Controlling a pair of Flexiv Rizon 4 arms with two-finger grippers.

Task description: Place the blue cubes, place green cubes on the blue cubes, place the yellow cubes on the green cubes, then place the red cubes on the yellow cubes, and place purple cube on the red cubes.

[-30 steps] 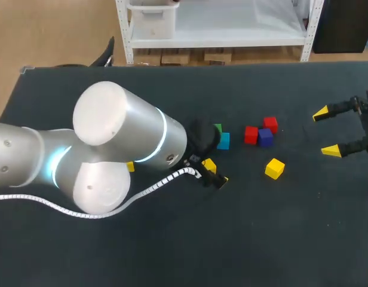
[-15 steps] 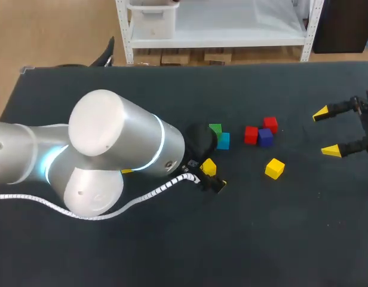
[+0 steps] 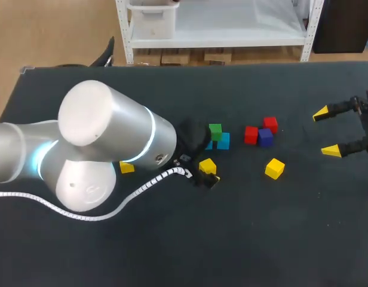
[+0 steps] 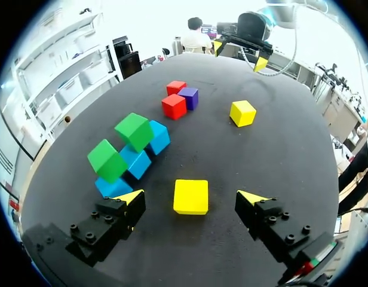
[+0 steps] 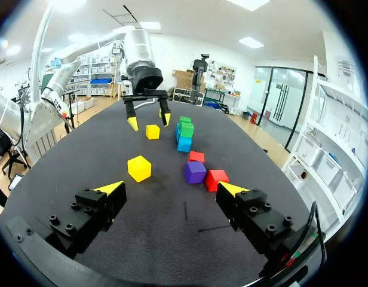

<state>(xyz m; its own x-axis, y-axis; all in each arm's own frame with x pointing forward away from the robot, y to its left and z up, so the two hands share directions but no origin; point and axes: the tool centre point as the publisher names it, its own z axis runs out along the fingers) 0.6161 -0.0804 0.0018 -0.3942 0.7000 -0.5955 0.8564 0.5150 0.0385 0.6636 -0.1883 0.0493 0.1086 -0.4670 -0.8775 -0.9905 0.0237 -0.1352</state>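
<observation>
I need to grab the yellow cube by its two opposite sides with my left gripper next. Its bottom then stays free to sit on the green cubes.
My left gripper (image 4: pixel 192 198) is open and hovers with a fingertip on each side of a yellow cube (image 4: pixel 191 196) (image 3: pixel 207 165). Just beyond its one finger, two green cubes (image 4: pixel 135 130) sit on a cluster of blue cubes (image 4: pixel 136 161) (image 3: pixel 223 140). Farther ahead lie two red cubes (image 4: pixel 174 106) and a purple cube (image 4: pixel 189 97) (image 3: pixel 265 137), touching one another. A second yellow cube (image 3: pixel 275 168) (image 5: pixel 139 168) lies apart. My right gripper (image 3: pixel 326 132) (image 5: pixel 171 188) stands open and empty near the table's right edge, far from the cubes.
My left arm's bulky elbow (image 3: pixel 106 149) and its white cable (image 3: pixel 142 188) cover the table's left middle. A small yellow piece (image 3: pixel 126 168) shows beside that arm. Bare dark tabletop (image 3: pixel 261 239) lies in front and between the cubes and my right gripper.
My left arm has drawn back a little to the left, uncovering more of the green cube and the yellow cube under its gripper. The right arm has not moved.
</observation>
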